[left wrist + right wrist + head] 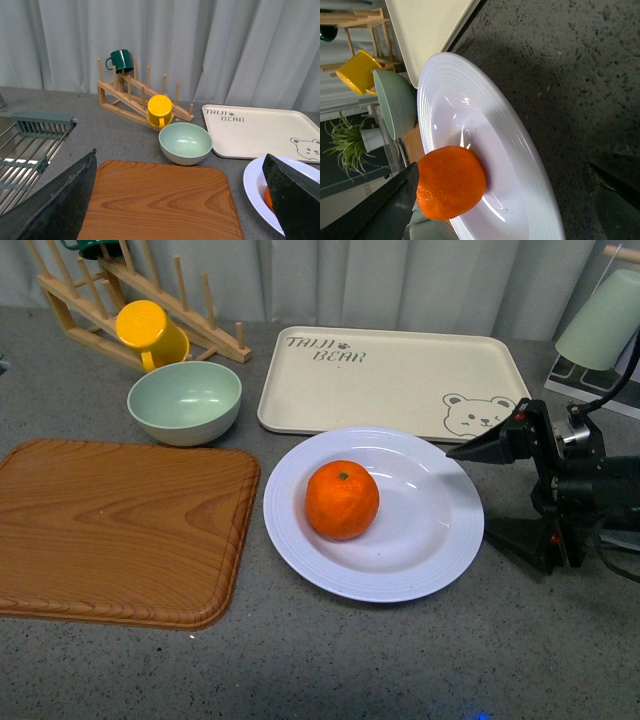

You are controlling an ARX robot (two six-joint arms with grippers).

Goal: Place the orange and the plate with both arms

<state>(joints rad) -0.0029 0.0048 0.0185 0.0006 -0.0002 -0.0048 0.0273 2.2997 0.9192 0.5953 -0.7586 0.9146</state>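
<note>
My right gripper grabs the plate by its raised rim (pixel 530 170) next, to carry the orange (pixel 450 182) along.
The orange (pixel 342 500) sits left of the centre of the pale plate (pixel 430 530), which lies flat on the grey counter in front of the bear tray. My right gripper (pixel 470 492) is open just past the plate's right rim, with one finger above the rim and one beside it, holding nothing. In the right wrist view the orange (pixel 451 182) rests on the plate (pixel 485 125) between the spread fingers of my gripper (pixel 501 167). My left gripper (pixel 180 165) is open and empty in front of the wooden board. It is outside the front view. The plate's edge (pixel 255 185) shows beside one of its fingers.
A wooden cutting board (pixel 120 530) lies left of the plate. A mint-green bowl (pixel 185 400), a yellow mug (pixel 150 332) and a wooden rack (pixel 100 290) stand behind it. The cream bear tray (pixel 390 375) is behind the plate. A pale green cup (pixel 600 320) is at far right.
</note>
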